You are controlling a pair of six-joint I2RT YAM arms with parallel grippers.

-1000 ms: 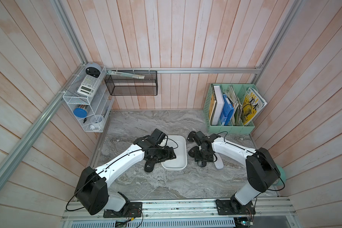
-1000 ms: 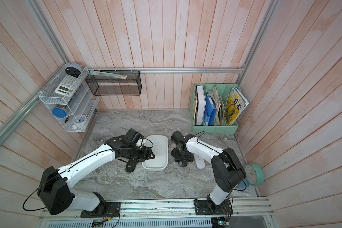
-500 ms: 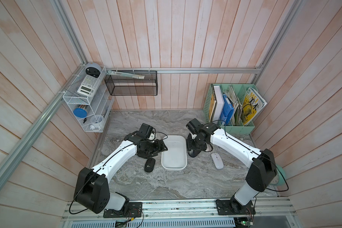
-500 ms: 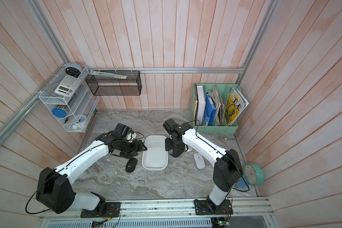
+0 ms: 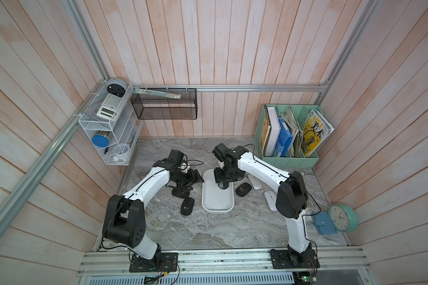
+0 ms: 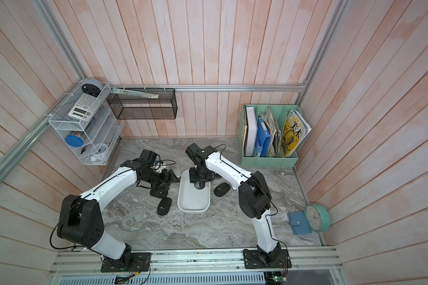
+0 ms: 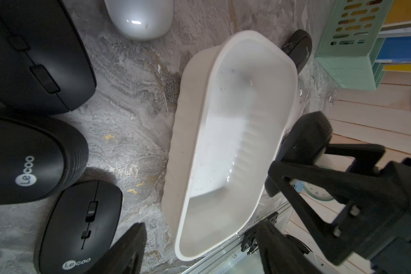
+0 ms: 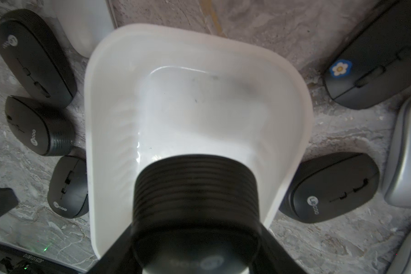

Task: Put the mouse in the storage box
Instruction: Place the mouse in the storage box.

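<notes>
I need to keep holding the black mouse with my right gripper until it sinks inside the box's rim, as the mouse's ribbed edge (image 8: 195, 191) hangs high over the box's bottom.
The white storage box (image 5: 218, 204) (image 6: 193, 203) lies on the marble table between my arms and is empty (image 8: 199, 106) (image 7: 223, 142). My right gripper (image 5: 223, 182) (image 6: 199, 182) (image 8: 195, 239) hangs over the box's far end, shut on a black mouse (image 8: 195, 201) (image 5: 223, 186) (image 7: 304, 140) with a ribbed edge, held above the box floor. My left gripper (image 5: 197, 178) (image 6: 174, 178) (image 7: 199, 256) is open and empty, just left of the box's far end. Black mice (image 5: 187, 207) (image 7: 78, 227) lie below it.
More mice ring the box: two black ones (image 5: 243, 190) and white ones (image 5: 271, 200) to its right, and black ones (image 5: 181, 192) to its left. The mint file holder (image 5: 289, 158), black mesh basket (image 5: 163, 106), wire shelf (image 5: 109, 123), clock (image 5: 341, 218) and blue wallet (image 5: 324, 223) line the edges.
My right gripper has come left from the table beside the box to above the box's far end, carrying the black mouse. My left gripper has drawn back a little from the box.
</notes>
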